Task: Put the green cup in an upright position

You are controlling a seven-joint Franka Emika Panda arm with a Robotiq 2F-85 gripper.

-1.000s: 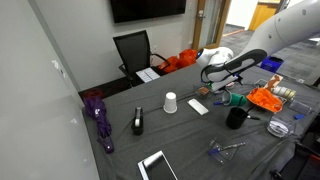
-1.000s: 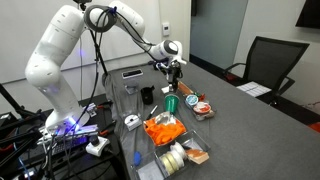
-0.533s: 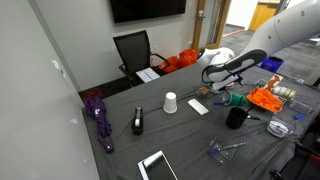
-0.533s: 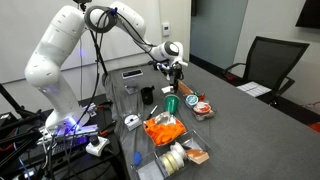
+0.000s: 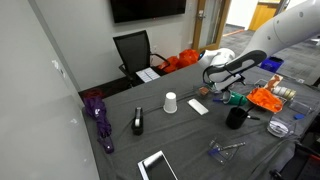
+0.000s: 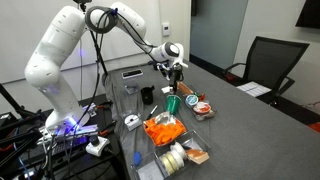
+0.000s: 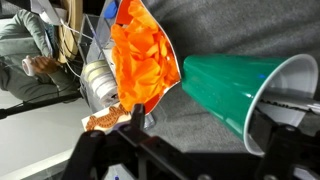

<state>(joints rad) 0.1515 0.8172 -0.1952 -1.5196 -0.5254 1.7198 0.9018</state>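
Observation:
My gripper grabs the green cup's rim at the cup's opening next, so the cup's base stays free for setting it upright.
The green cup [image 7: 228,88] lies on its side on the grey table in the wrist view, its open mouth to the right, next to an orange bag [image 7: 140,60]. It shows in both exterior views [image 5: 236,99] [image 6: 172,102]. My gripper [image 7: 185,160] is open and hovers just above the cup, with the cup's rim close to the finger on the right of that view. It holds nothing. In both exterior views the gripper [image 5: 213,82] [image 6: 176,73] hangs a little above the table beside the cup.
A white cup [image 5: 170,102] stands upside down mid-table. A black mug [image 5: 236,117] [image 6: 146,95] is near the green cup. The orange bag [image 5: 265,98] [image 6: 163,128], tape rolls [image 6: 176,157], a purple umbrella [image 5: 97,115] and a tablet [image 5: 156,165] lie around.

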